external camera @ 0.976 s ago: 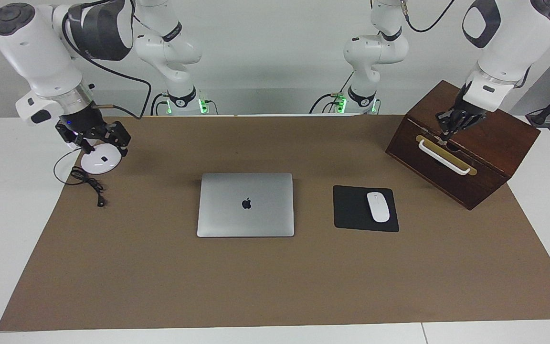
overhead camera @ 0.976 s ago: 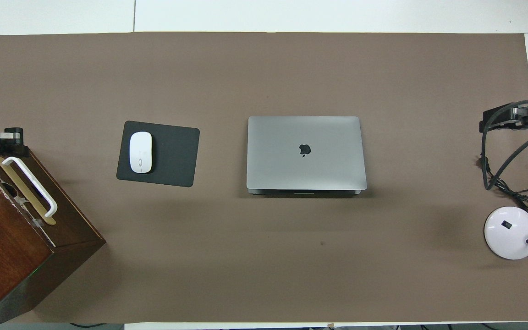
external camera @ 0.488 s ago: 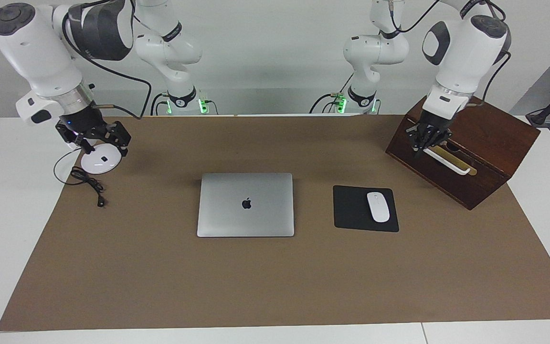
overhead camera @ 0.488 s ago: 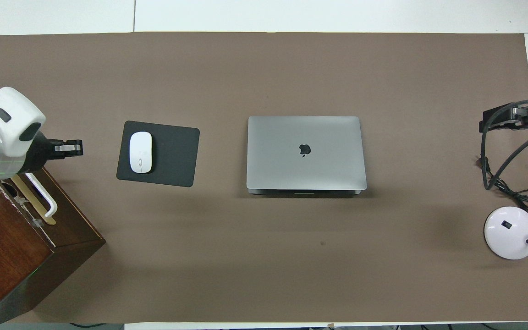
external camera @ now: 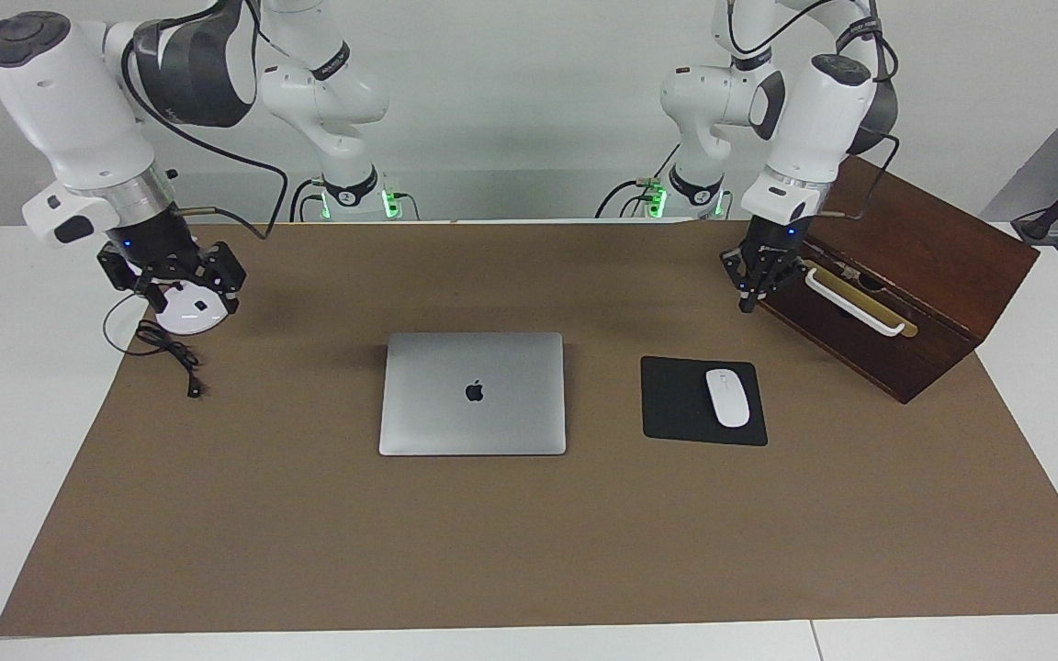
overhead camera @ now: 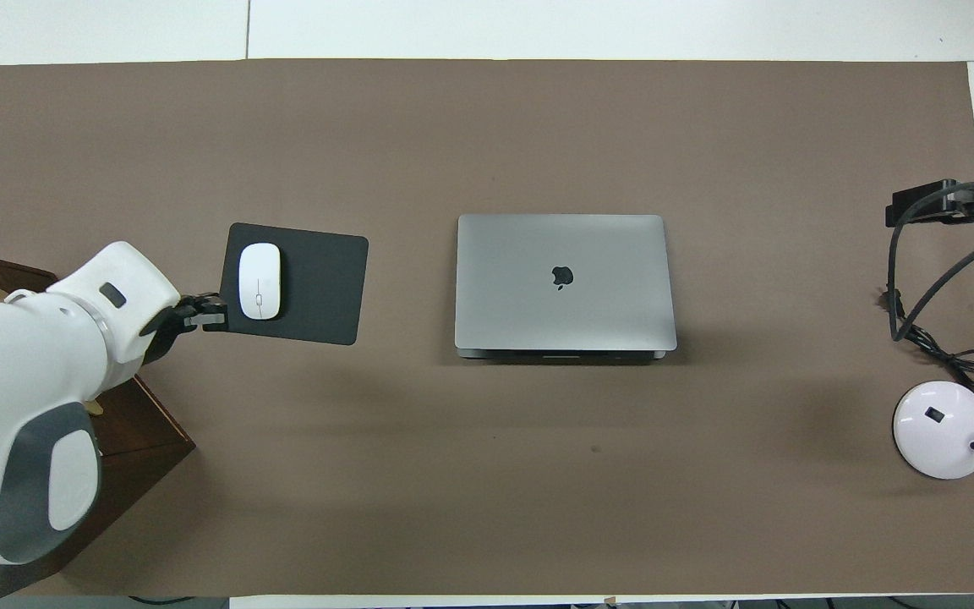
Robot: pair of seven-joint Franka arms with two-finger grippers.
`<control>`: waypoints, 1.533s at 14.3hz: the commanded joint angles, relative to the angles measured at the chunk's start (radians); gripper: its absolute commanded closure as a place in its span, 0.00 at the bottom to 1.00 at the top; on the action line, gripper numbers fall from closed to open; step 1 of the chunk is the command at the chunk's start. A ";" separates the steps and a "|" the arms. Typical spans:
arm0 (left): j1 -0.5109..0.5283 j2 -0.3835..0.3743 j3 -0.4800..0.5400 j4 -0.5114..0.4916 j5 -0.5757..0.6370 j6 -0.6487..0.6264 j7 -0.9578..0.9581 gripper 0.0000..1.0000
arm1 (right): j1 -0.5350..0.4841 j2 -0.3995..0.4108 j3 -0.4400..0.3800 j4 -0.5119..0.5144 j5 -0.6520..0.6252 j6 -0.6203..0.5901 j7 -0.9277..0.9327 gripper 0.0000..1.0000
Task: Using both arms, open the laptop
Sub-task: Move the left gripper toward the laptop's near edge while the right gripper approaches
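Observation:
I will next grab the laptop by its lid edge (overhead camera: 566, 350) with my right gripper, to open it with both arms.
The laptop (external camera: 472, 393) lies closed and flat in the middle of the brown mat, with its dark apple logo up; it also shows in the overhead view (overhead camera: 563, 283). My left gripper (external camera: 749, 292) hangs over the mat beside the wooden box's corner, close to the mouse pad and well apart from the laptop; in the overhead view (overhead camera: 210, 313) it sits at the pad's edge. My right gripper (external camera: 185, 292) is open and empty over the mat's edge, clear of the white lamp base, also far from the laptop; it shows in the overhead view (overhead camera: 918, 205) too.
A black mouse pad (external camera: 676, 399) with a white mouse (external camera: 727, 397) lies beside the laptop toward the left arm's end. A dark wooden box (external camera: 915, 275) with a white handle stands there too. A white round lamp base (external camera: 189, 314) and black cable (external camera: 171, 353) lie at the right arm's end.
My left arm has swung off the wooden box's top and come down toward the mouse pad. My right gripper has shifted slightly over the mat's edge, clear of the lamp base. The laptop has not moved.

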 commanded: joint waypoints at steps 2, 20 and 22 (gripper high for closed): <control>-0.084 -0.051 0.014 -0.190 -0.011 0.237 -0.019 1.00 | -0.063 0.000 0.013 -0.142 0.007 0.194 -0.133 0.00; -0.359 0.263 0.017 -0.327 -0.014 1.044 -0.217 1.00 | 0.139 -0.017 0.013 -0.423 0.590 0.596 0.282 0.01; -0.390 0.280 0.018 -0.330 -0.015 1.063 -0.216 1.00 | 0.210 -0.028 0.015 -0.478 0.593 0.705 0.350 0.01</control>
